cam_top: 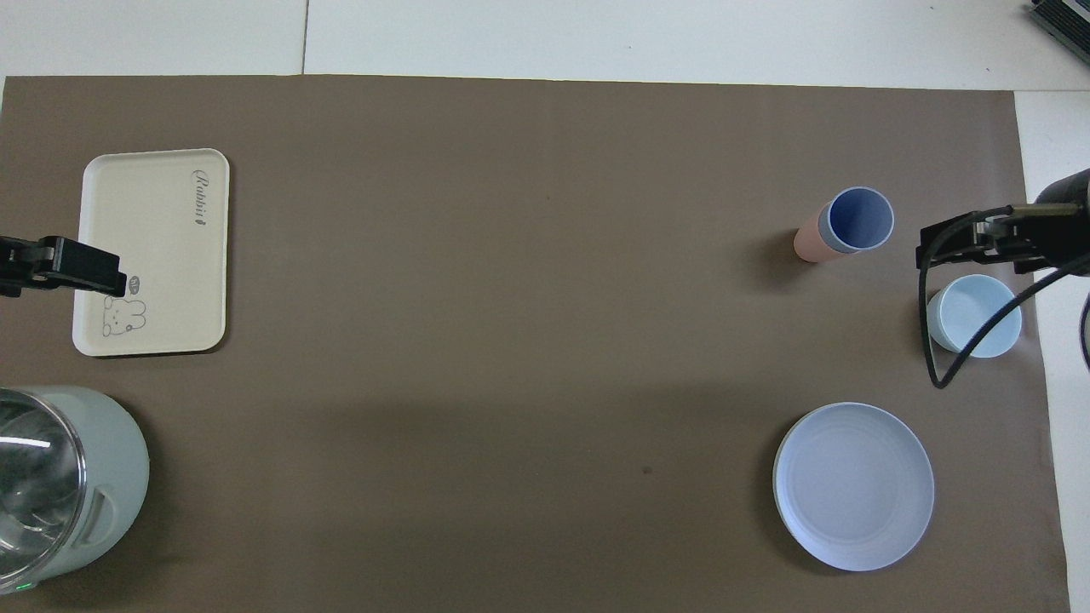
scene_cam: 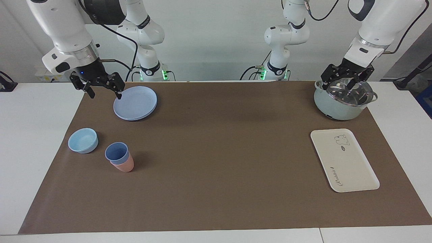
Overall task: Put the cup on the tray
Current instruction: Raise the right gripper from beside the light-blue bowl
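Note:
The periwinkle-blue cup (cam_top: pixel 858 219) should stay free for the tray, so my right gripper will grab the pink cup by its outer side next.
The periwinkle-blue cup (scene_cam: pixel 116 152) stands nested inside a pink cup (scene_cam: pixel 125 166) at the right arm's end of the mat; it also shows in the overhead view (cam_top: pixel 857 220). The cream-white tray (scene_cam: pixel 344 160) with the bear drawing lies bare at the left arm's end, also seen from overhead (cam_top: pixel 153 251). My right gripper (scene_cam: pixel 104 93) hangs open and empty in the air near the light-blue bowl and the nested cups. My left gripper (scene_cam: pixel 341 84) hangs open and empty over the cream-white tray.
A squat light-blue bowl (scene_cam: pixel 83 140) stands beside the nested cups, toward the right arm's end. A pale green pot (scene_cam: pixel 337 108) stands nearer to the robots than the tray. A brown mat (scene_cam: pixel 216 152) covers the table.

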